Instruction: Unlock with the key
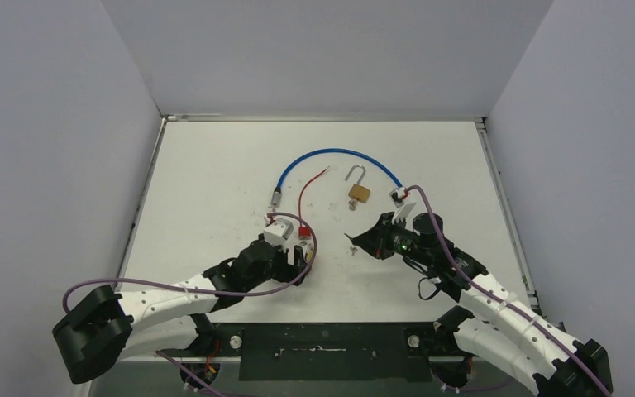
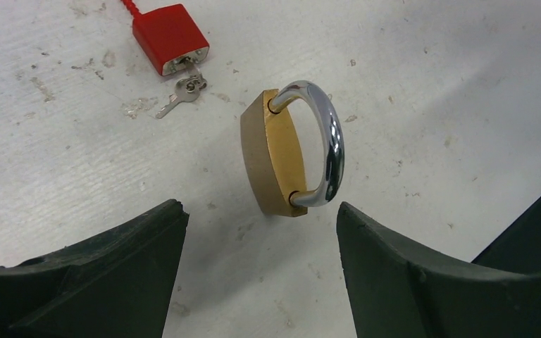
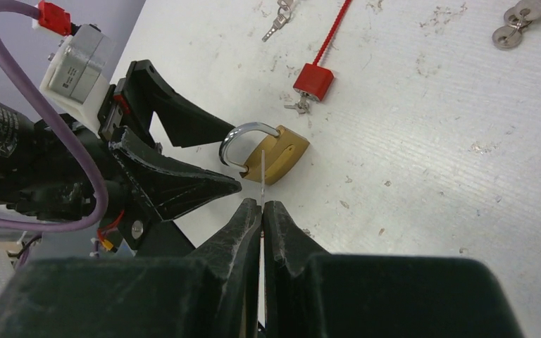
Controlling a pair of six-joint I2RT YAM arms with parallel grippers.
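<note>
The brass padlock's body [image 2: 273, 156] has flat sides. My left gripper should grab it across them next, so the shackle [image 2: 327, 144] and the padlock's opposite end stay free to unlock with the key.
A brass padlock [image 2: 271, 158] with a closed chrome shackle [image 2: 327, 144] stands on edge on the white table. It lies just ahead of my open left gripper [image 2: 260, 208], between the lines of the fingers but not touched. In the right wrist view the same padlock [image 3: 282, 153] sits just past my right gripper [image 3: 262, 204], which is shut on a thin key [image 3: 262, 176] seen edge-on, its tip close to the padlock body. From above, the left gripper [image 1: 300, 256] and right gripper [image 1: 355, 242] face each other.
A red padlock [image 2: 170, 39] with a small key [image 2: 183, 90] in it lies beyond the brass one. A second brass padlock [image 1: 359, 193] with its shackle open, a blue cable [image 1: 335, 157] and a key ring [image 3: 514, 24] lie farther back.
</note>
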